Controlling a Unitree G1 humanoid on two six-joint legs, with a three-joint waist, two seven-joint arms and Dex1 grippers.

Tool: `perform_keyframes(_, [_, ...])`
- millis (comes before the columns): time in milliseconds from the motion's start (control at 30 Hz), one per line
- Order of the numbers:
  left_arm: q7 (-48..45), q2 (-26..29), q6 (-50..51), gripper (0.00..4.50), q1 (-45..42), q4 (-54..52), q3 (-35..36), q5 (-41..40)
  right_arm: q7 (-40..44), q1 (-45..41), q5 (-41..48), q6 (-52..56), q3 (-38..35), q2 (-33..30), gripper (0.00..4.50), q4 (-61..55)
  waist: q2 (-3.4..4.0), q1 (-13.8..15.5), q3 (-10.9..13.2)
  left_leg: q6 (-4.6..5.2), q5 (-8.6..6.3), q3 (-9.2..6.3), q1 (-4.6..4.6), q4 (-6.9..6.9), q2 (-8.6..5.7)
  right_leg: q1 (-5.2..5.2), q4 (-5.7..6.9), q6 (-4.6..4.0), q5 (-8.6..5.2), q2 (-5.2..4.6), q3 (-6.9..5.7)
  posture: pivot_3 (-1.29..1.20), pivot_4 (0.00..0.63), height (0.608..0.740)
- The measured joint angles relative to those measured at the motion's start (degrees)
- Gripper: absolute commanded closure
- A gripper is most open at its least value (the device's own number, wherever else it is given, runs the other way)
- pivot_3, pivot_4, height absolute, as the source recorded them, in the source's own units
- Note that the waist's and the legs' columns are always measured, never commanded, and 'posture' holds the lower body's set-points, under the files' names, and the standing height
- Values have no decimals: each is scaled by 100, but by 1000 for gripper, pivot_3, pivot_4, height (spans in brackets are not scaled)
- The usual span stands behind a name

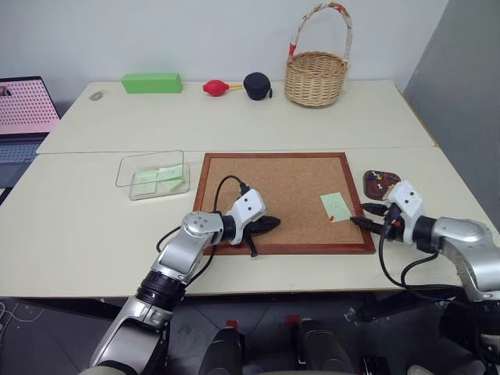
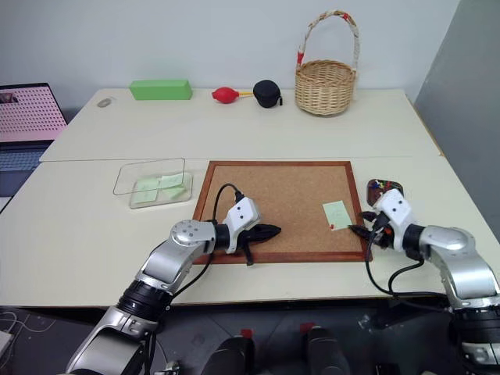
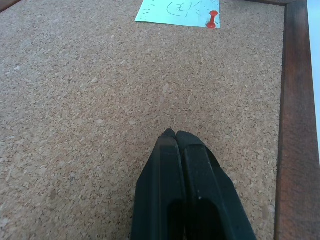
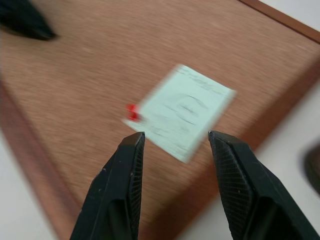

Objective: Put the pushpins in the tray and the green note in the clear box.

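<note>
I need to grab the red pushpin by its plastic head (image 1: 332, 219) with my right gripper, to free the green note and put the pushpin in the tray (image 1: 391, 187).
A pale green note (image 1: 336, 205) lies on the corkboard (image 1: 273, 187) near its right edge, held by a red pushpin (image 1: 331, 219) at its near corner. The small dark tray (image 1: 391, 187) sits just right of the board with coloured pushpins (image 1: 379, 178) in it. The clear box (image 1: 127, 176) stands left of the board with green paper inside. My right gripper (image 1: 362, 215) is open and empty at the board's right frame, close to the note (image 4: 182, 112) and its pin (image 4: 132, 112). My left gripper (image 1: 269, 223) is shut and empty over the board's near left part.
At the back of the table stand a wicker basket (image 1: 316, 74), a black round object (image 1: 257, 85), a red bulb (image 1: 215, 87) and a bright green block (image 1: 151, 82). A laptop (image 1: 23, 109) sits off the far left edge.
</note>
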Motion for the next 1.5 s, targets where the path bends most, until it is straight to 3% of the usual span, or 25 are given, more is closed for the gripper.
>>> perform_keyframes(400, [-11, 5, 0, 4500, 22, -45, -7, 0, -346, -425, -235, 33, 463, 546, 2360, 523, 0, 13, 0, 0, 0, -5, -3, -4, 0, -1, -2, 0, 0, 0, -5, 0, 150, 740])
perform_keyframes(767, [-8, 23, 0, 4500, 29, -53, -6, 0, -237, -423, -225, -75, 479, 549, 4449, 625, 0, 1, 0, 0, 0, -4, -2, -4, 0, -1, -1, 0, 0, 0, -4, 0, 150, 740])
perform_keyframes(1500, [120, -128, -71, 4500, 53, 37, 110, -44, 136, -732, -287, -476, 444, 114, 4449, -58, -2, 37, 1, 1, 0, -5, -6, 1, -2, -2, -3, 1, 0, -3, -6, 0, 150, 740])
